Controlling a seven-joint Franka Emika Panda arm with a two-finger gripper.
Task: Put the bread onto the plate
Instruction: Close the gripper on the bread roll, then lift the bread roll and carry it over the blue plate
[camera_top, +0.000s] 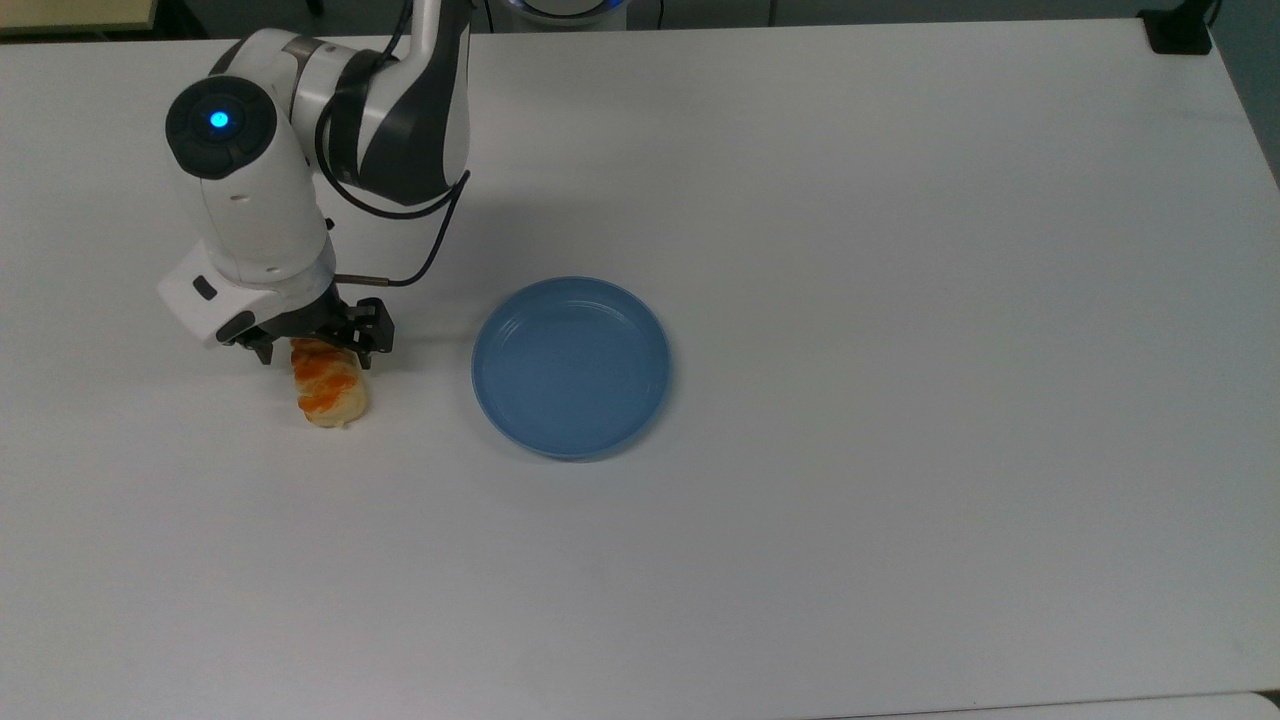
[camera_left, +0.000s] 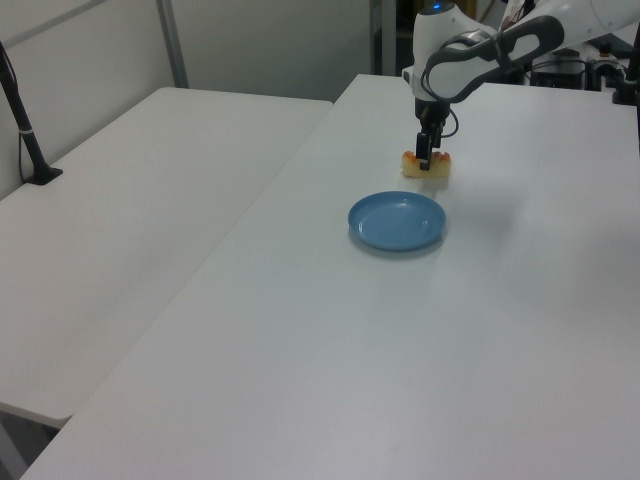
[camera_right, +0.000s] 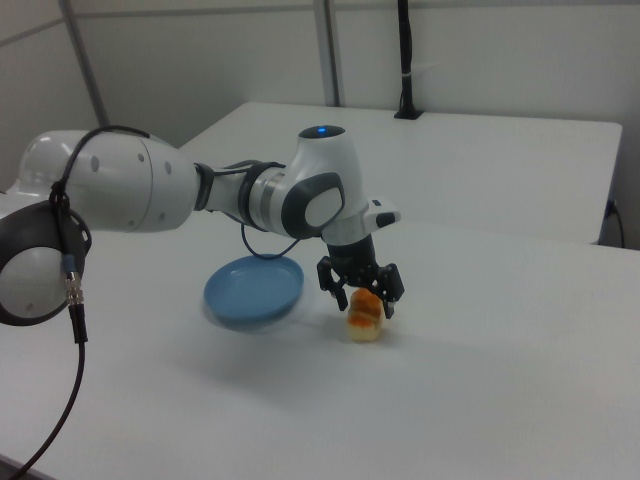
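Note:
The gripper grabs the bread (camera_left: 442, 168) by its long sides next, to put it onto the blue plate (camera_left: 397, 220).
The bread (camera_top: 330, 393), a pale-tan roll with orange glazed bumps, lies on the white table at the top view's left. My gripper (camera_top: 315, 352) is open and low over the roll's far end, with one finger on each side of it. The wrist hides part of that end. In the right view the gripper (camera_right: 364, 303) straddles the bread (camera_right: 364, 320) just above the tabletop. In the left view the gripper (camera_left: 424, 163) stands in front of the bread (camera_left: 442, 168). The blue round plate (camera_top: 570, 367) lies empty to the bread's right in the top view, also seen as plate (camera_left: 397, 221) and plate (camera_right: 254, 290).
A black clamp base (camera_top: 1180, 30) sits at the table's far right corner in the top view. A second white table with a black post (camera_left: 25, 130) adjoins in the left view. The arm's cable (camera_top: 420, 250) loops beside the wrist.

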